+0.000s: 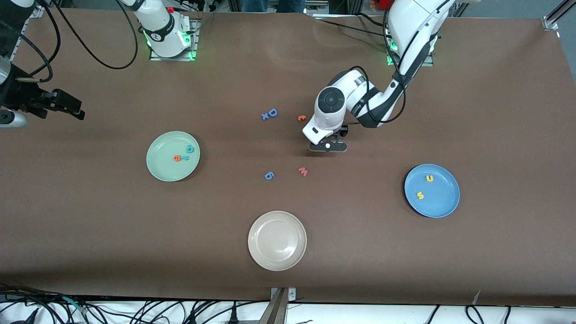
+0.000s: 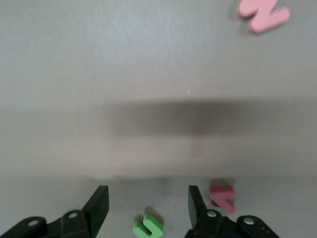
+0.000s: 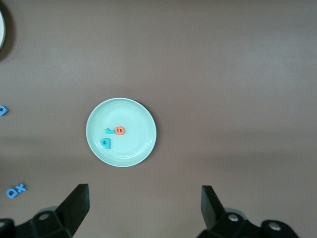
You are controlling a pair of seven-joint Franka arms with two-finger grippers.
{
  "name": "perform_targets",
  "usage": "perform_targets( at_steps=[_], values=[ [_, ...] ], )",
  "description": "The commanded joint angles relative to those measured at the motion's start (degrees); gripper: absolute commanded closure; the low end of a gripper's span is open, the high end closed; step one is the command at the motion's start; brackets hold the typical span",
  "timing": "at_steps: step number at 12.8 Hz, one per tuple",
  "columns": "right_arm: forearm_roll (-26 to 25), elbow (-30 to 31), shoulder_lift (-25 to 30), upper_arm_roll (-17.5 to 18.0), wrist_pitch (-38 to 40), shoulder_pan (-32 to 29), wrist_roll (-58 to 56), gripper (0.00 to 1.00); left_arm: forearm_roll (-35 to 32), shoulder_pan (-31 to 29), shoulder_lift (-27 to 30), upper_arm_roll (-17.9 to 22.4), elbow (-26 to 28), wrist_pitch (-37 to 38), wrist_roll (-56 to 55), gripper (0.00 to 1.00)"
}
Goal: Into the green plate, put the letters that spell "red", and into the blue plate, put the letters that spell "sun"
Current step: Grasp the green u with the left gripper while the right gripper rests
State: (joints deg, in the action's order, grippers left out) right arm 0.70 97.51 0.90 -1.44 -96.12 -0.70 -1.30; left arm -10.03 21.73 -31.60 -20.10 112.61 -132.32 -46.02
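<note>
The left gripper's fingers are above and too far outward of the green "n", so the left gripper isn't ready to close yet. It should move about 5 cm back toward its base and lower about 2 cm first, and then close on the "n".
The green plate (image 1: 158,155) (image 3: 136,116) holds the teal "r" (image 1: 186,157), orange "e" (image 1: 177,158) and teal "d" (image 1: 190,149). On the blue plate (image 1: 443,202) lie the yellow "u" (image 1: 429,178) and yellow "s" (image 1: 420,195). My left gripper (image 1: 327,146) (image 2: 147,193) is low over the table middle, open. The green "n" (image 2: 148,225) lies flat on the table, lower than its fingers and closer to the left arm's base, touching neither. The front view hides it under the hand. My right gripper (image 1: 76,110) (image 3: 144,189) waits open and empty, high over the right arm's end.
A dark red letter (image 2: 223,196) lies just beside the "n". The pink "w" (image 1: 303,171) and a blue letter (image 1: 269,175) lie nearer the camera. A small orange letter (image 1: 301,118) and the blue "D" (image 1: 272,112) lie farther. The cream plate (image 1: 277,247) sits near the front edge.
</note>
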Motion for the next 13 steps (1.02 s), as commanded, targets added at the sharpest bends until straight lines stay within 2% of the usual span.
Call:
perform_targets(
  at_steps=[1,4,8,10,13],
  values=[
    [1.22,1.64,1.22,1.36,-0.74,-3.16,-4.4,0.0,-1.21,-0.19,3.29,-0.99,4.62,-0.39,-1.18,0.27],
    [1.23,-0.12,-0.1,1.62,0.84,-4.04,-3.88,0.0,-1.48,-0.11,3.56,-1.7,6.38,-1.97,-1.18,0.26],
    [0.79,-0.83,-0.02,2.06,1.28,-2.55,-3.1,0.0,-1.48,-0.72,3.38,-2.4,9.55,-8.04,-1.18,0.27],
    [0.79,-0.92,-0.02,2.41,0.76,-2.2,2.41,0.0,-1.48,-0.72,3.38,-2.4,9.64,-8.04,-1.27,0.28],
    [0.88,-1.0,-0.54,2.32,0.32,-1.06,4.38,0.0,-1.48,-0.72,3.38,-2.4,10.17,-8.04,-1.18,0.34]
  ],
)
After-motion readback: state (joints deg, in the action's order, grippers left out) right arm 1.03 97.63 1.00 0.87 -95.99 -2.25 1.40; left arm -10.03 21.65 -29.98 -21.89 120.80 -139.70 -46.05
